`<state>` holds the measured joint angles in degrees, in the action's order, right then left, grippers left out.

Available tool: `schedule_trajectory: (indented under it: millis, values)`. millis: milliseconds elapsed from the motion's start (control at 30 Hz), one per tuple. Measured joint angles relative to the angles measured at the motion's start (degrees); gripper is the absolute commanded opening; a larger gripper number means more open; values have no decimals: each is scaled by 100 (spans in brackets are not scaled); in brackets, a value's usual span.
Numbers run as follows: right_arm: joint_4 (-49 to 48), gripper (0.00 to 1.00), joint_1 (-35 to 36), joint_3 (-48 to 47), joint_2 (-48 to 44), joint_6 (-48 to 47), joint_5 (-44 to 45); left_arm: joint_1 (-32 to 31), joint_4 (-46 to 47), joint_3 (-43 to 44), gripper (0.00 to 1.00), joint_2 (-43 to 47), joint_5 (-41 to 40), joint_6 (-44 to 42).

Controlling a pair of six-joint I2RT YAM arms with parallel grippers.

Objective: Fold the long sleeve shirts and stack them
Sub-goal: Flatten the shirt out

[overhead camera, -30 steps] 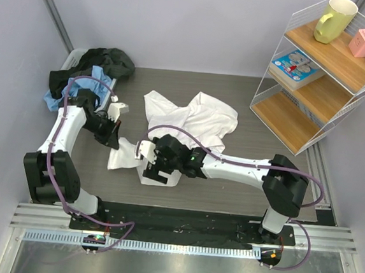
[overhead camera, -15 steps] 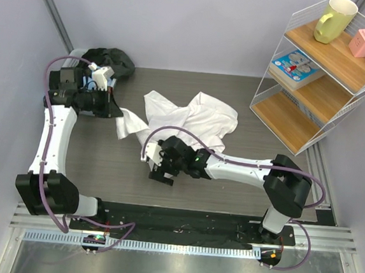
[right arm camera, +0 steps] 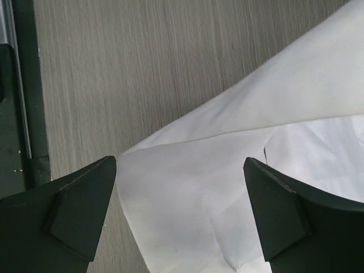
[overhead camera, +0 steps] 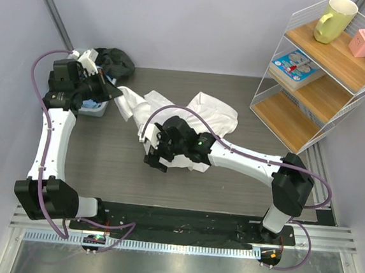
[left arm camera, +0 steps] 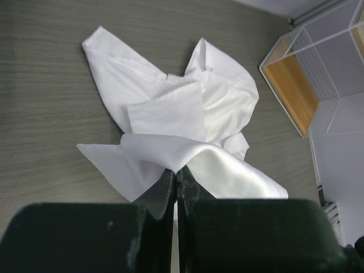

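Note:
The long sleeve shirt needs to be spread by both my grippers for folding. My right gripper will pick it up next, farther outward than its near edge.
A white long sleeve shirt lies crumpled mid-table, one end pulled out toward the far left. My left gripper is raised at the far left and shut on that end; in the left wrist view the cloth fans out from the pinched jaws of the gripper. My right gripper hangs open over the shirt's near-left edge. In the right wrist view its jaws stand wide apart, with white cloth below and nothing between them.
A bin at the far left corner holds dark clothing and blue clothing. A wire shelf with a mug, a box and small items stands at the right; part of the shelf shows in the left wrist view.
My left gripper has lifted the white cloth end from the near-left table up and back to the far left. My right gripper has shifted farther over the shirt's edge, still open.

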<state>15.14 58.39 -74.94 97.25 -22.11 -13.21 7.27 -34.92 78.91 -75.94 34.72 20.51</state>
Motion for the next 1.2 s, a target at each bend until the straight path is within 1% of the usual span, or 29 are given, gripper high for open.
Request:
schedule_trajectory:
  millis: [200,333,467,533,567,600,633,667,700,733,767,800,967,1067,1133,1200]
  values:
    - [225,100,-39,-46,-9,2,-92,0,328,297,0,-219,-175,232]
    - [380,100,-282,-33,-94,136,-166,0,509,380,0,-302,-219,367]
    - [208,97,-437,-22,-127,350,-11,0,693,391,0,-304,-219,579]
    - [94,89,-442,-42,-66,461,149,0,789,391,0,-304,-219,684]
    - [20,84,-439,-61,-7,490,216,0,844,396,0,-304,-214,761]
    - [-90,76,-442,-96,92,546,310,0,861,413,0,-304,-214,811]
    - [-186,59,-459,-118,197,590,398,0,890,431,0,-304,-214,883]
    - [-262,52,-474,-129,295,640,481,0,914,446,0,-304,-212,925]
    - [-343,43,-503,-129,391,706,557,0,973,466,0,-304,-210,984]
    - [-396,26,-562,-129,466,782,623,4,1003,474,0,-304,-210,1045]
    - [-420,12,-625,-129,507,839,678,13,1047,479,0,-297,-195,1088]
    - [-442,1,-730,-127,529,927,734,33,1095,479,0,-293,-157,1158]
    - [-568,1,-1462,-125,439,1279,951,205,1368,433,0,-166,33,1510]
    - [-557,1,-1893,-125,245,1353,831,225,1626,319,0,-15,409,1587]
    - [-501,1,-2109,-125,20,1355,662,146,1762,245,0,85,708,1421]
    - [-409,1,-2277,-129,-219,1353,476,-70,1729,195,0,199,931,990]
